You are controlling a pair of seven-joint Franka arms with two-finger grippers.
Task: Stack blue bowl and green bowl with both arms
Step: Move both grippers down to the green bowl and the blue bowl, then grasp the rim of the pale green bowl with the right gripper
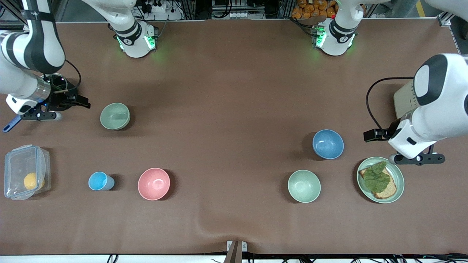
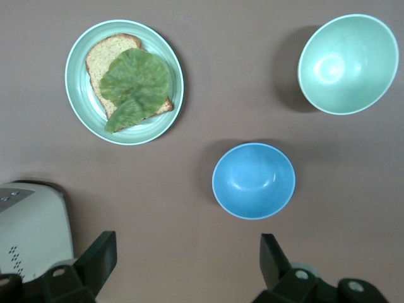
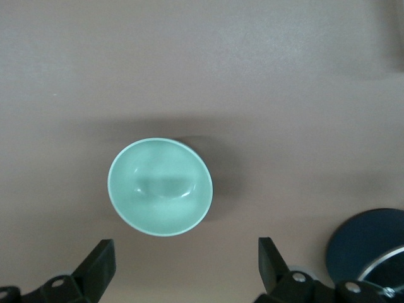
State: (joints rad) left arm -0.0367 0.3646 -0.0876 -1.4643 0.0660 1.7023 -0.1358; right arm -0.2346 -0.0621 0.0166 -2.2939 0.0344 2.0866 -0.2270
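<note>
The green bowl's round opening is too wide for the right gripper's fingers, so the right gripper needs to grab the green bowl by its thin rim (image 3: 161, 234) next.
The blue bowl (image 1: 328, 144) stands upright toward the left arm's end of the table. It also shows in the left wrist view (image 2: 253, 180). My left gripper (image 1: 373, 135) is open and empty (image 2: 187, 259), up over bare table beside the blue bowl, between it and the toaster. The green bowl (image 1: 115, 116) stands upright toward the right arm's end and shows in the right wrist view (image 3: 160, 187). My right gripper (image 1: 78, 101) is open and empty (image 3: 186, 265), up over the table beside the green bowl.
A paler mint bowl (image 1: 304, 186) and a green plate with toast and a leaf (image 1: 380, 179) lie nearer the front camera than the blue bowl. A white toaster (image 1: 404, 98) stands by the left arm. A pink bowl (image 1: 154, 183), light-blue cup (image 1: 99, 181) and clear lidded box (image 1: 26, 176) lie nearer the camera than the green bowl.
</note>
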